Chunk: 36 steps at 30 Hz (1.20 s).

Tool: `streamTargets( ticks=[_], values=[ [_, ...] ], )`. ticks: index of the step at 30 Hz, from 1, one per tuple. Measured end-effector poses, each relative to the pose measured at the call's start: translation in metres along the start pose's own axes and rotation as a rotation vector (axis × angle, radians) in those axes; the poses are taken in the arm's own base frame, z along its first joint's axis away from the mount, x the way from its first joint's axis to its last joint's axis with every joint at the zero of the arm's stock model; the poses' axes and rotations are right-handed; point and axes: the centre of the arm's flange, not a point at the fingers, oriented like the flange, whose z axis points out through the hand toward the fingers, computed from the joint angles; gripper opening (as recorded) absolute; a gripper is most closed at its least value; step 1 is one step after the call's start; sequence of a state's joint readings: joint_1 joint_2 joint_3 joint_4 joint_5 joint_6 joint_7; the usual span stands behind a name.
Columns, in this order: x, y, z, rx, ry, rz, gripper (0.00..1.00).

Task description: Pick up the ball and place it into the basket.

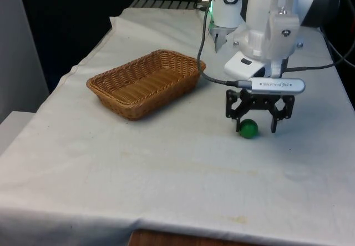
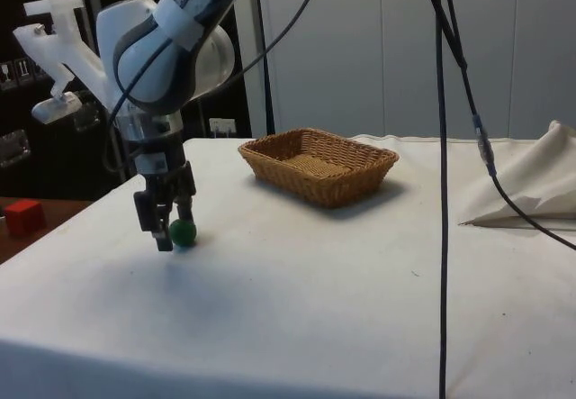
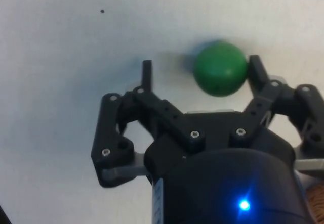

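The green ball has to go into the basket. My gripper should hold it around its round middle (image 1: 248, 128) (image 3: 219, 68) next.
A small green ball (image 1: 248, 128) (image 2: 183, 231) rests on the white cloth towards the front view's right. My gripper (image 1: 255, 127) (image 2: 171, 235) is down at the cloth and open, its fingers straddling the ball. In the wrist view the ball (image 3: 220, 68) sits off-centre in the gripper (image 3: 200, 63), close against one fingertip (image 3: 254, 64), with a wide gap to the other. The brown wicker basket (image 1: 128, 107) (image 2: 355, 188) stands empty to the front view's left of the ball and a little farther back.
A black cable (image 2: 441, 192) hangs down over the table in the side view. Bunched white cloth (image 2: 531, 183) lies beyond it. A red cube (image 2: 22, 214) sits off the table beside the arm. The table's front edge (image 1: 183, 224) is near.
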<state>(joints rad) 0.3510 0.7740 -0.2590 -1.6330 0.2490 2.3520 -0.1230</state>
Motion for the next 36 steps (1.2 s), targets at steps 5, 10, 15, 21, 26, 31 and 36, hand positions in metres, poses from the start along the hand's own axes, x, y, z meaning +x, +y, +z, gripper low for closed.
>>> streamTargets(
  ticks=[5, 10, 15, 21, 26, 31, 36],
  values=[
    [0.000, 0.000, 0.000, 0.000, 0.000, 0.001, 0.19],
    [0.000, 0.000, 0.000, 0.000, 0.001, 0.001, 0.00],
    [0.000, 0.000, 0.000, 0.000, 0.001, 0.001, 0.00],
    [0.001, -0.001, -0.014, 0.006, 0.003, 0.000, 0.00],
    [-0.009, 0.000, -0.034, 0.010, -0.001, -0.004, 0.00],
    [-0.021, -0.001, -0.050, 0.017, 0.001, -0.007, 0.00],
    [-0.033, 0.001, -0.067, 0.021, 0.005, -0.010, 0.00]
  ],
)
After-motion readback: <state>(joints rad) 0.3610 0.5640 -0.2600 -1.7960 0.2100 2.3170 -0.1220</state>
